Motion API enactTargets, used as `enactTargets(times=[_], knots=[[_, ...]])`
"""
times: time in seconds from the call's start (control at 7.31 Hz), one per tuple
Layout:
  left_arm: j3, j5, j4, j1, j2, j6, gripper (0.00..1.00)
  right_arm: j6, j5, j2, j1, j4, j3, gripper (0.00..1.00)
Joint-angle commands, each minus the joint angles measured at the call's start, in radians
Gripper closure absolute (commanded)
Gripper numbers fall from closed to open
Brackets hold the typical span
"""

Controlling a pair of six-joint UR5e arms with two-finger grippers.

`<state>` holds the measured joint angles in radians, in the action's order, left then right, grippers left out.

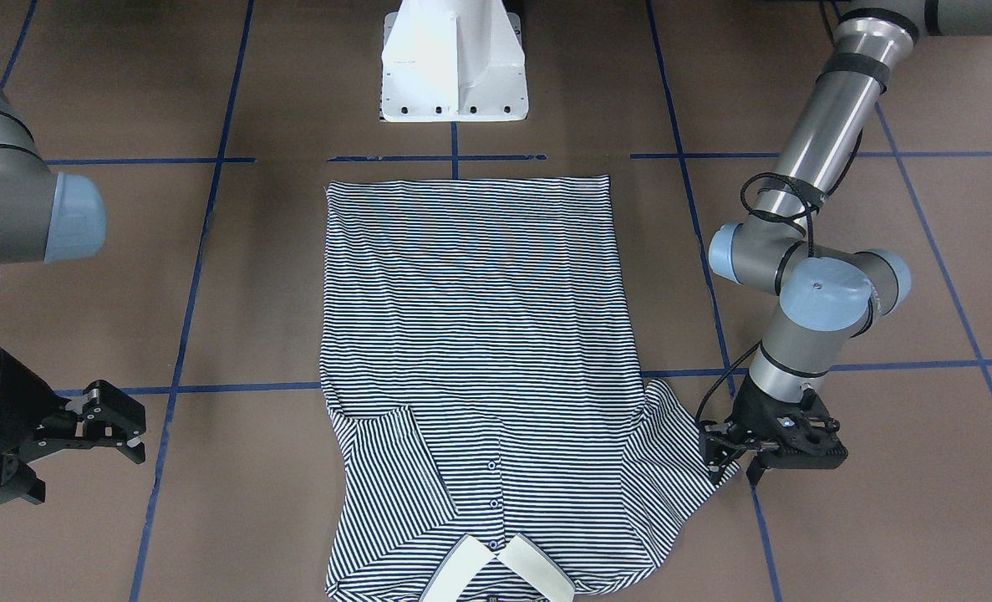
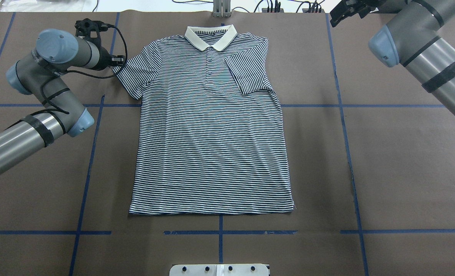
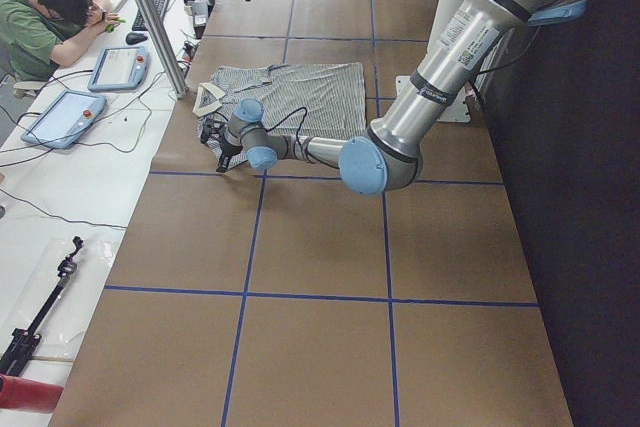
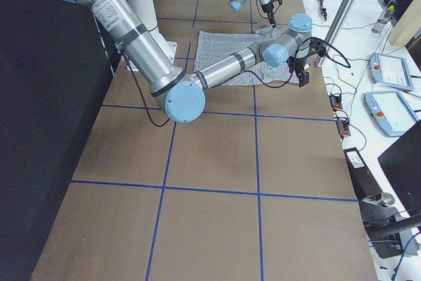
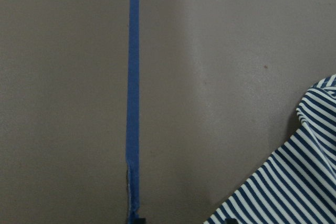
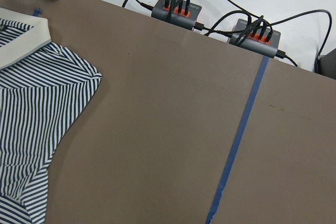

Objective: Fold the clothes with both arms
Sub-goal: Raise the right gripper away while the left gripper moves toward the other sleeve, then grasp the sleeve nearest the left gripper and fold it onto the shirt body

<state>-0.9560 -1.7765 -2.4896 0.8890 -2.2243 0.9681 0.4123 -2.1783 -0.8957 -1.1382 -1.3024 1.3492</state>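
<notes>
The spread sleeve needs to be folded in over the shirt's body (image 1: 562, 421), so the robot's left gripper should next grab it by its hem (image 1: 712, 487).
The striped polo shirt (image 2: 212, 134) lies flat and face up, with its cream collar (image 2: 211, 38) toward the far edge. Its sleeve (image 2: 250, 73) on my right side is folded in over the chest. The other sleeve (image 1: 671, 435) is spread out flat. My left gripper (image 1: 734, 472) is open and low at that sleeve's outer hem. The left wrist view shows the hem (image 5: 294, 182) beside the fingertips. My right gripper (image 1: 139, 436) is open and empty, above the table well off the shirt's right side. It also shows in the overhead view (image 2: 338, 15).
The white pedestal base (image 1: 454, 67) stands at the table's near side, behind the shirt's hem. Blue tape lines (image 2: 93, 153) cross the brown table. Two cable hubs (image 6: 178, 9) sit at the far edge. An operator (image 3: 50, 17) sits at a desk beyond it.
</notes>
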Motion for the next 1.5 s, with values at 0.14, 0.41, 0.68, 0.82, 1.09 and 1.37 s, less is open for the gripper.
enactTargets(times=[0.14,0.41,0.68,0.82,1.09,1.37], knots=[[-0.003,0.0,0.0,-0.001,0.003,0.001,0.54,0.0,0.0,-0.002,0.0,0.0,0.001,0.0],[-0.004,-0.001,-0.026,-0.002,0.008,0.004,1.0,0.0,0.0,-0.002,0.0,0.0,0.001,0.0],[-0.027,-0.003,-0.025,-0.002,0.011,0.0,1.0,0.0,0.0,-0.005,0.002,0.0,0.001,0.0],[-0.049,-0.007,-0.019,-0.002,0.011,0.0,1.0,0.0,0.0,-0.005,0.002,0.0,-0.001,0.0],[-0.152,-0.029,0.152,-0.007,-0.009,0.006,1.0,0.005,0.0,-0.005,0.005,0.0,-0.001,0.0],[-0.176,-0.027,0.352,-0.027,-0.127,0.085,1.0,0.008,0.0,-0.005,0.006,0.0,-0.001,0.0]])
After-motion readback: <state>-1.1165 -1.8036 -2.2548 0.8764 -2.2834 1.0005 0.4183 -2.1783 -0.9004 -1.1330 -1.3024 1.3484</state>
